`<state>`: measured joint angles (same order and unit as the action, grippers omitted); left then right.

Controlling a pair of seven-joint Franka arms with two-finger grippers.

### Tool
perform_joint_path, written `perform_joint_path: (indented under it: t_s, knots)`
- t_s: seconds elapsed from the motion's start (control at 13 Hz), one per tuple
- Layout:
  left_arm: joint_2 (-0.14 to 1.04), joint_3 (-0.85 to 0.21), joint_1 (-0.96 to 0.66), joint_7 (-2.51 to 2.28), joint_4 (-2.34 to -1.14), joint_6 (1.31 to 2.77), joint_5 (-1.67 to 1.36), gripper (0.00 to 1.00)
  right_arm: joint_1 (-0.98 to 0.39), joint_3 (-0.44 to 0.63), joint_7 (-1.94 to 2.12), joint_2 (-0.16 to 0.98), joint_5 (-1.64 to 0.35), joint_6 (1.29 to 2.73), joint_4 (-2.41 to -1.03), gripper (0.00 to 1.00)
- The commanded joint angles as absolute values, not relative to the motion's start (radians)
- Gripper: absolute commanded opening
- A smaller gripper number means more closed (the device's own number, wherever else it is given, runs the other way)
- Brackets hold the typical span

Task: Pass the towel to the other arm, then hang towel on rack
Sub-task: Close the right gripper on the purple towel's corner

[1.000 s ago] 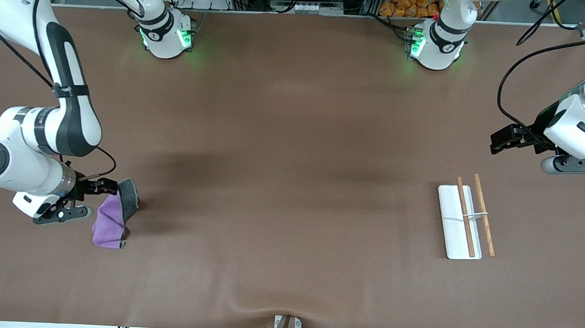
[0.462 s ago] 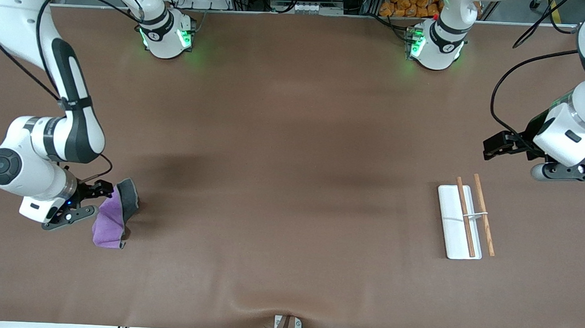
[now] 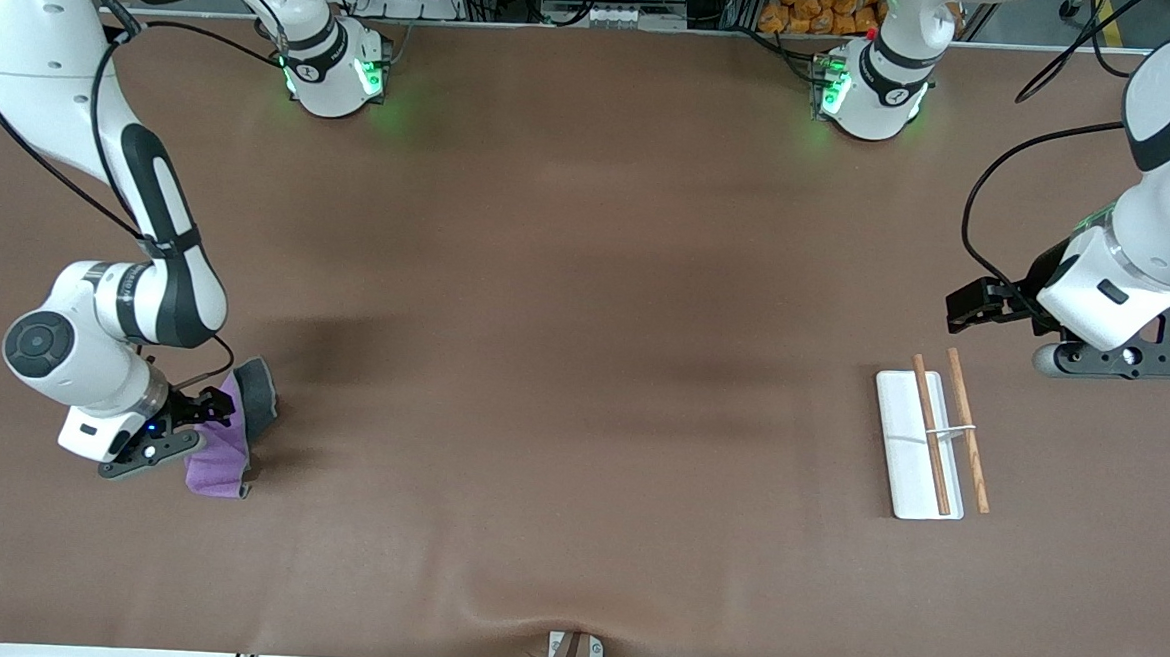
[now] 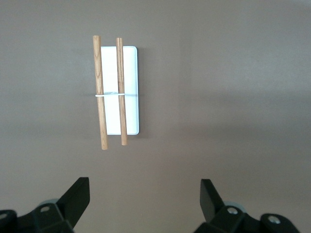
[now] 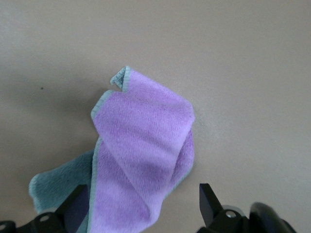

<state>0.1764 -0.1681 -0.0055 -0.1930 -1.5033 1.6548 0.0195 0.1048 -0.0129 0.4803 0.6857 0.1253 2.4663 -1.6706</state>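
Note:
Next, my right gripper grabs the towel by its bunched purple middle [image 5: 129,199], to leave the towel's teal-hemmed corner [image 5: 121,79] free for the other arm.
The towel [image 3: 215,467], purple with a grey-teal underside, lies crumpled on the brown table at the right arm's end. My right gripper [image 3: 202,415] is low over it and open. In the right wrist view the towel [image 5: 146,141] runs between the gripper's [image 5: 143,194] spread fingers, which do not pinch it. The rack [image 3: 901,455] is a white base with two wooden rods, and it sits at the left arm's end. My left gripper [image 3: 975,304] hangs open over bare table just off one short end of the rack. The left wrist view shows the rack [image 4: 129,97] ahead of the empty left gripper [image 4: 143,189].
The two arm bases [image 3: 333,70] [image 3: 873,93] stand along the table's edge farthest from the front camera. A small metal bracket [image 3: 573,653] sits at the nearest edge, where the brown mat bulges slightly. Bare mat stretches between towel and rack.
My right gripper has come down onto the towel, its fingers still open. My left arm has swung in toward the rack. The towel and rack have not moved.

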Motion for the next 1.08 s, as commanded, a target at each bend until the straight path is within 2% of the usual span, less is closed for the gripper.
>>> perform_joint_path:
  t_s: [0.0,0.38,0.46,0.54,0.62,0.77,1.0]
  knots:
    - [0.181,-0.169,-0.009,-0.193,-1.502,1.667,0.011,1.00,0.120,-0.023,0.488,0.703,0.141,2.477,-1.654,1.00]
    - [0.187,-0.169,-0.026,-0.195,-1.500,1.670,0.011,1.00,0.120,-0.021,0.491,0.730,0.143,2.500,-1.666,1.00]
    - [0.187,-0.169,-0.029,-0.195,-1.500,1.671,0.011,1.00,0.124,-0.021,0.492,0.730,0.146,2.510,-1.675,0.92]
    - [0.187,-0.169,-0.029,-0.195,-1.500,1.671,0.011,1.00,0.124,-0.021,0.492,0.729,0.146,2.523,-1.677,0.38]
    - [0.189,-0.169,-0.031,-0.195,-1.502,1.671,0.011,1.00,0.123,-0.023,0.492,0.730,0.146,2.525,-1.683,0.13]
    - [0.189,-0.169,-0.037,-0.215,-1.500,1.671,0.011,1.00,0.123,-0.023,0.492,0.730,0.146,2.525,-1.684,0.01]
    - [0.189,-0.169,-0.046,-0.224,-1.500,1.671,0.011,1.00,0.123,-0.021,0.498,0.729,0.146,2.522,-1.684,0.00]
